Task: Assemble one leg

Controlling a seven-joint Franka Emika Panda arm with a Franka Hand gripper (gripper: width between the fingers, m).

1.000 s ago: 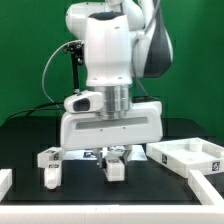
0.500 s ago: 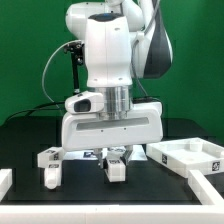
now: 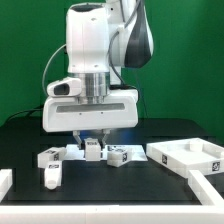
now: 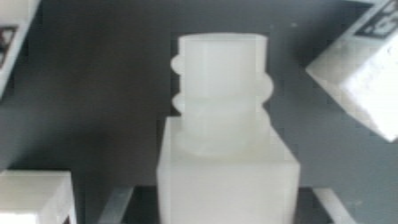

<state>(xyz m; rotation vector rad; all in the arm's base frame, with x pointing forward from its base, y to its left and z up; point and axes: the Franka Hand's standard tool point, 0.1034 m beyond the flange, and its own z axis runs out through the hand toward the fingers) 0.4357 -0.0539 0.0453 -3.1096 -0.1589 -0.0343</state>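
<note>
My gripper holds the leg with the held leg's lower end (image 3: 93, 158) (image 4: 221, 52) above the black table, so the leg would fall if I opened my gripper now. I should lower the leg about 4 cm first, then open my gripper to let go.
My gripper (image 3: 93, 142) is shut on one leg (image 3: 93, 151), a stubby white peg, and holds it just above the black table. In the wrist view the held leg (image 4: 224, 110) fills the middle, gripped at its square end between my fingers (image 4: 128, 200), its round ridged end pointing away from the gripper (image 4: 226, 205). Another leg (image 3: 120, 155) with a marker tag lies just to the exterior view's right of the held one. Two more legs (image 3: 47, 158) (image 3: 52, 175) lie to the exterior view's left.
The large white tray-shaped panel (image 3: 186, 155) with a raised rim lies at the exterior view's right. A white part (image 3: 4, 181) shows at the left edge and another (image 3: 211, 187) at the lower right corner. A green wall stands behind.
The arm has moved to the exterior view's left and risen a little, carrying the leg off the table spot where it was gripped half a second ago.
</note>
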